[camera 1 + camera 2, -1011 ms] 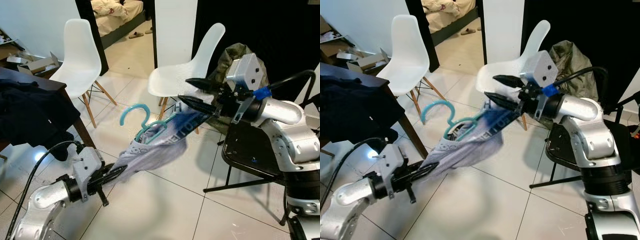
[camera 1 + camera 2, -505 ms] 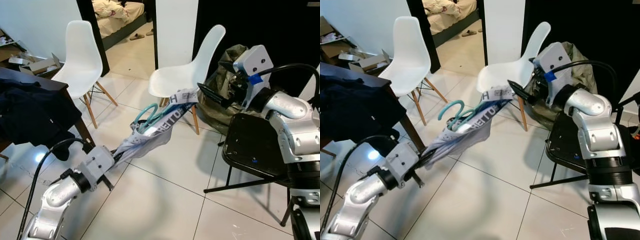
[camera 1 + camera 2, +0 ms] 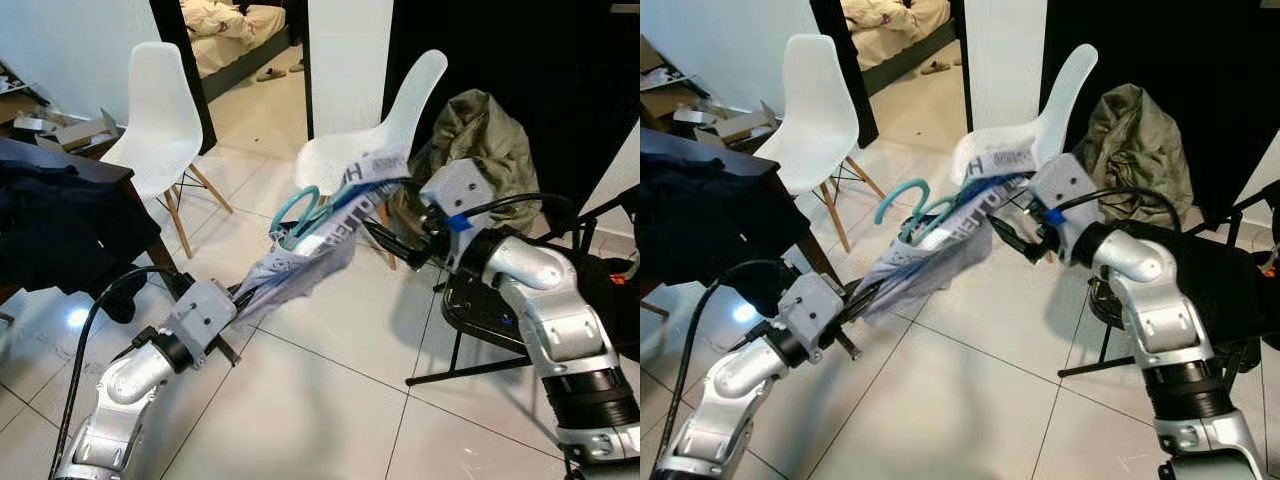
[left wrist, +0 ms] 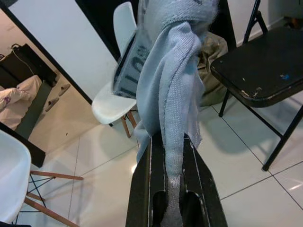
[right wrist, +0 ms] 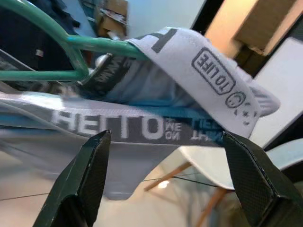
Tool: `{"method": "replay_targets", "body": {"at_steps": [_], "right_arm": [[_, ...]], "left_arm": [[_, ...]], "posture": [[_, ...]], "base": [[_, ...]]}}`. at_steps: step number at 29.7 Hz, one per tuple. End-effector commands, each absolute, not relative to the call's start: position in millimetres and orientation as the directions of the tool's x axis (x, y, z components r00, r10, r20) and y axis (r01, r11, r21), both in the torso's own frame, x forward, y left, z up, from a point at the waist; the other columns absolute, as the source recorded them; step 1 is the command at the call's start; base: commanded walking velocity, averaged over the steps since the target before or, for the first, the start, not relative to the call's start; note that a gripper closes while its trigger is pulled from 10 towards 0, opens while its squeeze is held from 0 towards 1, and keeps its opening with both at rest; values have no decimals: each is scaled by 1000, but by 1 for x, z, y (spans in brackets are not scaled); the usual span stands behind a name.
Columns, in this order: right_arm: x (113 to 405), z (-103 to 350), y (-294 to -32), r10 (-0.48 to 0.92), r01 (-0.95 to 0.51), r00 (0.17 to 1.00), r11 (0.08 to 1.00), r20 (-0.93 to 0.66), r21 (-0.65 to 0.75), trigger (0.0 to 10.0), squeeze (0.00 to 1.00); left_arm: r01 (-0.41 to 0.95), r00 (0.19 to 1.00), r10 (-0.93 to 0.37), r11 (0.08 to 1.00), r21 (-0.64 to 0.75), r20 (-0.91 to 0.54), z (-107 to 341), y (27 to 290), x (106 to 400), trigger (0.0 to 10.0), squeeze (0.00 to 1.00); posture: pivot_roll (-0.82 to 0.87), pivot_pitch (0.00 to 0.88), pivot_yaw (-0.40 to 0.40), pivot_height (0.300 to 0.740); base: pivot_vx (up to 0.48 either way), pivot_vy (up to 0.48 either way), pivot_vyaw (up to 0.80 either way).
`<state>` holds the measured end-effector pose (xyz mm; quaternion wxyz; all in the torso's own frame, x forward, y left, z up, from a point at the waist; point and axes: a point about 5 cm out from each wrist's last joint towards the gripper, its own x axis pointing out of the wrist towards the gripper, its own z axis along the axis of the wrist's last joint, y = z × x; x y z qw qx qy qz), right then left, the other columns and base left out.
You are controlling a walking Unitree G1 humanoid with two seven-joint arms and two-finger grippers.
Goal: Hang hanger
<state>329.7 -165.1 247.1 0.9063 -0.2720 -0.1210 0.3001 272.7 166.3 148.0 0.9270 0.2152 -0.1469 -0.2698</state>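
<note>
The garment's cloth hangs slack below while the waistband's fold sticks out, so my right gripper should next grab the garment (image 3: 322, 245) by its lettered waistband's folded end (image 3: 388, 172).
A teal hanger (image 3: 298, 208) sits tangled in a grey-blue garment (image 3: 322, 245) with a lettered waistband (image 5: 208, 61). The bundle stretches in the air from my left gripper up toward a white chair (image 3: 385, 125). My left gripper (image 3: 243, 293) is low on the left, shut on the garment's lower end; the cloth runs between its fingers (image 4: 142, 189). My right gripper (image 3: 388, 243) is open just under the waistband end. Its fingers (image 5: 85, 179) are spread wide and the cloth lies ahead of them, ungripped. The hanger's hook (image 5: 47, 47) shows beyond the waistband.
A second white chair (image 3: 158, 110) stands at the back left by a doorway. A dark table (image 3: 100, 170) with dark clothes (image 3: 60, 225) is on the left. A black folding chair (image 3: 500, 300) stands on the right, an olive bag (image 3: 480, 125) behind it. Tiled floor lies ahead.
My right gripper drew back from the garment's upper end, then dropped and came in under the waistband. My left gripper moved up and right, and the bundle now reaches the chair seat.
</note>
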Motion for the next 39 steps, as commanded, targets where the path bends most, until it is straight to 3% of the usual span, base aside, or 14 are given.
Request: {"method": "replay_targets", "body": {"at_steps": [1,6,10,13,17,25,31,32,39], "right_arm": [[331,246,-159,606,-457,793,658,60,-599,10000,0],[339,248,-163,499,-328,859,710,117,-623,10000,0],[339,250,-165,471,-296,871,733,143,-613,10000,0],[341,260,-176,372,-159,900,767,228,-622,10000,0],[342,264,-180,331,-89,903,768,275,-634,10000,0],[342,266,-172,347,-73,888,756,303,-651,10000,0],[342,257,-158,411,-108,875,681,257,-724,9961,0],[343,257,-158,414,-104,873,674,257,-731,0,0],[344,256,-159,414,-83,872,652,263,-753,0,0]], "left_arm": [[428,812,-556,774,466,177,148,166,273,10000,0],[435,803,-566,770,467,185,149,163,273,10000,0],[436,802,-567,770,466,186,149,163,273,10000,0],[454,793,-582,763,461,183,148,159,272,10000,0],[467,785,-593,757,457,180,147,156,271,10000,0],[487,772,-609,749,449,180,147,152,269,10000,0],[497,762,-620,746,443,189,149,149,268,10000,0],[499,760,-622,744,443,189,149,148,268,10000,0],[506,755,-628,742,439,191,150,147,267,10000,0]], "posture": [[2,101,51,740],[4,99,51,740],[4,99,51,740],[5,98,59,740],[8,97,62,740],[10,98,66,740],[12,99,64,740],[12,99,64,740],[15,99,61,740]], "base": [[0,0,0],[0,0,0],[0,0,0],[0,0,0],[0,0,0],[0,0,0],[0,0,0],[0,0,0],[0,0,0]]}}
